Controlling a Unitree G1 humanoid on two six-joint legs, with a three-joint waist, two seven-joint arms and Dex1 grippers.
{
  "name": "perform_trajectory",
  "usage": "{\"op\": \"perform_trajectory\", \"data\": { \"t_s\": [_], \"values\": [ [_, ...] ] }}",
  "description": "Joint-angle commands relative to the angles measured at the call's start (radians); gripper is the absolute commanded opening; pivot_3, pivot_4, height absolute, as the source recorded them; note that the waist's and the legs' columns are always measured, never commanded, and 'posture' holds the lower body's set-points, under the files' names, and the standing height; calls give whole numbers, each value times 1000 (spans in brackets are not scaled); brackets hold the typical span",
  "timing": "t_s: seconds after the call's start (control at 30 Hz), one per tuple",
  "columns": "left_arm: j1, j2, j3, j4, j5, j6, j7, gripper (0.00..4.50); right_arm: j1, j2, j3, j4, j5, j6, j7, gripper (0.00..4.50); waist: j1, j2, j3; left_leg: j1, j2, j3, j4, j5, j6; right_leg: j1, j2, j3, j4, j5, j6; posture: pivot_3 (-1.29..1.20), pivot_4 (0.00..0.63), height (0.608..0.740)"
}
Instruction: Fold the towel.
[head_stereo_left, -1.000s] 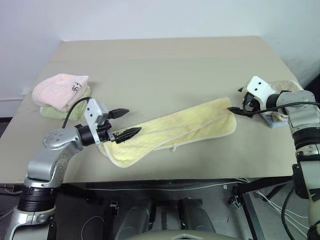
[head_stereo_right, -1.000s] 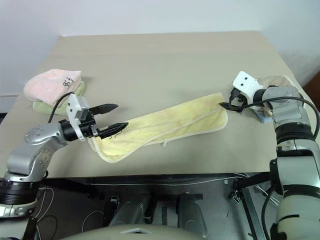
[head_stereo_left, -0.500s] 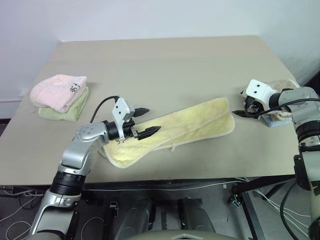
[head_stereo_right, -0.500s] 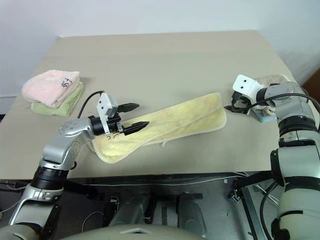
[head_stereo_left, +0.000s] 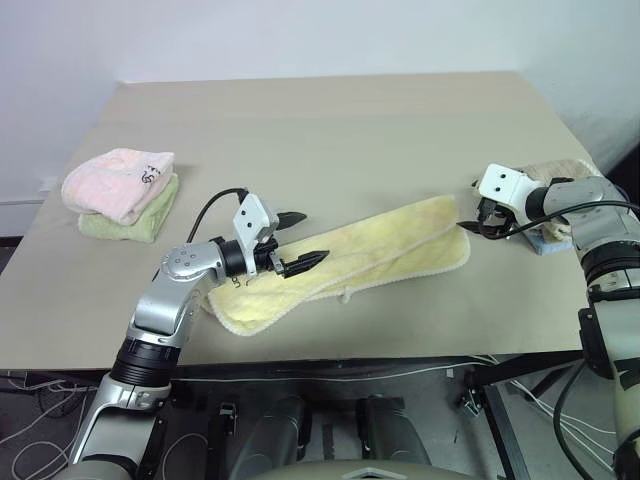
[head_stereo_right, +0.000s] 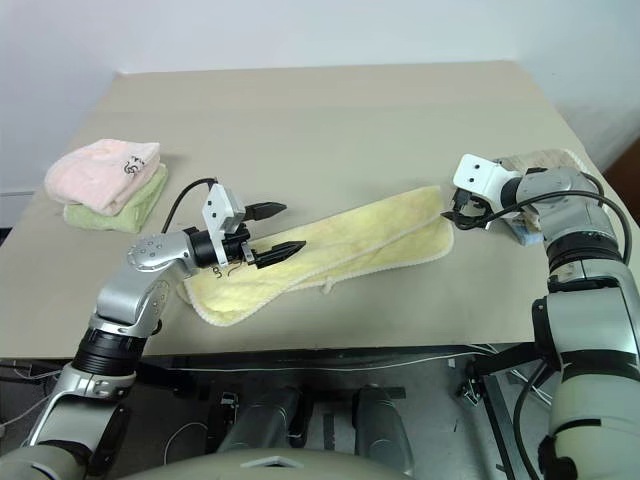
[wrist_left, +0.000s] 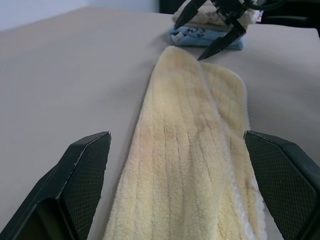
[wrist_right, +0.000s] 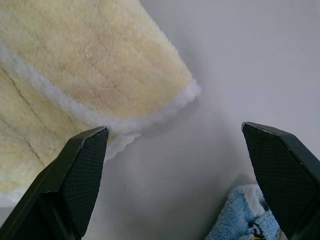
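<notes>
To fold the towel, my right gripper should next take hold of the towel by its hemmed corner (wrist_right: 189, 94), where the thick edge offers a grip.
The towel (head_stereo_left: 372, 256), pale yellow with a whitish hem, lies folded lengthwise in a long strip, slanting across the table's near half. My left gripper (head_stereo_left: 312, 236) hovers open just above the towel's left part, pointing along it. In the left wrist view the towel (wrist_left: 192, 145) runs away between the fingers (wrist_left: 75, 190). My right gripper (head_stereo_left: 478, 212) stands open at the towel's right end, tilted down, nothing between its fingers. The right wrist view shows the towel's hemmed corner (wrist_right: 105, 70) on the table below that gripper.
A folded pink towel (head_stereo_left: 118, 178) sits on a green one (head_stereo_left: 118, 226) at the table's left. A beige towel (head_stereo_left: 562, 170) on a blue one (head_stereo_left: 549, 243) lies at the right edge, just behind my right gripper. The table's front edge (head_stereo_left: 330, 352) runs close below the towel.
My left gripper has swung right, from the towel's left end to over its left part, staying open. My right gripper has rolled a little beside the towel's right end.
</notes>
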Motion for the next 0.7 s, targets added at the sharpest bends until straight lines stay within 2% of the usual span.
{"op": "perform_trajectory", "data": {
  "t_s": [0.03,0.5,0.7],
  "values": [
    [5,6,13,-56,-2,-8,5,4469,-34,-6,4,-3,-17,-25,-7,4500,-1,0,0,0,0,0,0,0,0,0,0,0,0,0,0,0,150,740],
    [6,8,19,-78,-7,14,25,4469,-42,35,-11,-13,5,-35,13,4500,1,0,0,0,0,0,0,0,0,0,0,0,0,0,0,0,150,740],
    [5,11,22,-72,-2,5,31,4469,-33,37,-9,-10,-4,-55,-21,4500,0,0,0,0,0,0,0,0,0,0,0,0,0,0,0,0,150,740]
  ]
}}
